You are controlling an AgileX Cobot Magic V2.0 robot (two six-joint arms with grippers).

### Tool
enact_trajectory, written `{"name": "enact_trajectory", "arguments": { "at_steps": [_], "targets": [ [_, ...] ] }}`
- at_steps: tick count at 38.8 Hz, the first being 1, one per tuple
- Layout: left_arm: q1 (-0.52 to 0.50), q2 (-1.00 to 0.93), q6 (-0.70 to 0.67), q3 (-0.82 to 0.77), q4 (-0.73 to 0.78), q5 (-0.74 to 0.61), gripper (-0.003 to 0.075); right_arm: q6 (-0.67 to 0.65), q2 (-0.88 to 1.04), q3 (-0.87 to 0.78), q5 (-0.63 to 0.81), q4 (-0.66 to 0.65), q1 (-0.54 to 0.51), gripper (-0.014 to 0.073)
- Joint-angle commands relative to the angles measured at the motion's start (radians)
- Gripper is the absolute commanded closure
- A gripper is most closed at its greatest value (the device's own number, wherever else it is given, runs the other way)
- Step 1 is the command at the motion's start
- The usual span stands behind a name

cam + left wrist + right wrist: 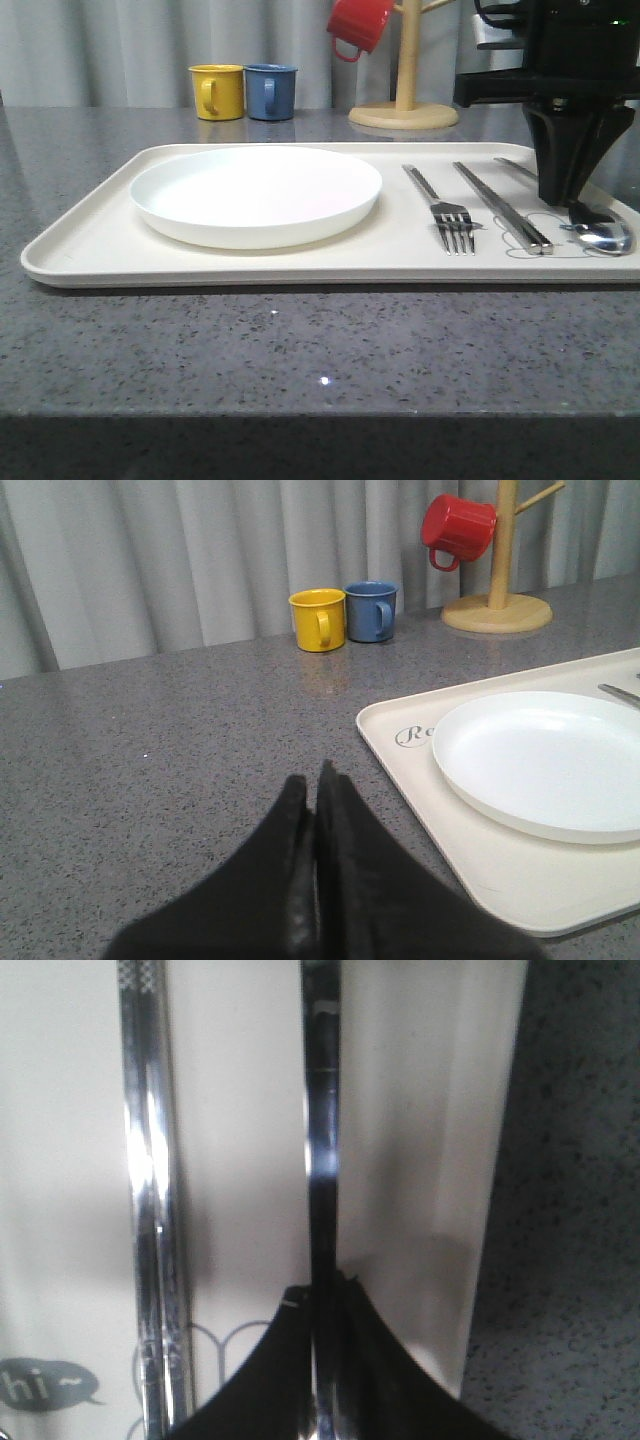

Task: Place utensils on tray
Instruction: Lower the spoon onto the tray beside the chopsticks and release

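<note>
The spoon's bowl (602, 234) rests on the cream tray beside the chopsticks, so it is now time for my right gripper to release the spoon.
The cream tray (90, 235) lies across the grey table. On it rest the white plate (255, 190), the fork (445, 212), the chopsticks (500, 205) and the spoon (605, 232), whose bowl touches the tray at the right end. My right gripper (562, 195) stands over the spoon's handle. In the right wrist view the handle (322, 1140) runs between the closed fingers of that gripper (320, 1295), beside the chopsticks (148, 1190). My left gripper (312, 790) is shut and holds nothing, over bare table left of the tray (400, 750) and plate (545, 760).
A yellow mug (218, 91) and a blue mug (270, 91) stand behind the tray. A red mug (358, 25) hangs on a wooden mug tree (405, 100) at the back right. The tray's right rim (490, 1160) lies close to the spoon, with grey table beyond it.
</note>
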State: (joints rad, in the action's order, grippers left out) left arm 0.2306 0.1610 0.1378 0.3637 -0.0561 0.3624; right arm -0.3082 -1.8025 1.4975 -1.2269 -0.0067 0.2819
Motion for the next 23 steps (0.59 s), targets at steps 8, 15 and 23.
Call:
{"name": "enact_trajectory", "arguments": {
  "at_steps": [8,15,23],
  "targets": [
    [-0.002,0.01,-0.01,0.027,-0.012,-0.085,0.0738,-0.002,0.043,0.018,-0.11,-0.005,-0.002,0.0523],
    [-0.002,0.01,-0.01,0.027,-0.012,-0.085,0.0738,-0.006,0.043,0.022,-0.11,-0.007,-0.005,0.03],
    [-0.002,0.01,-0.01,0.027,-0.012,-0.085,0.0738,-0.006,0.085,0.102,-0.11,-0.011,-0.005,0.0221]
  ]
}}
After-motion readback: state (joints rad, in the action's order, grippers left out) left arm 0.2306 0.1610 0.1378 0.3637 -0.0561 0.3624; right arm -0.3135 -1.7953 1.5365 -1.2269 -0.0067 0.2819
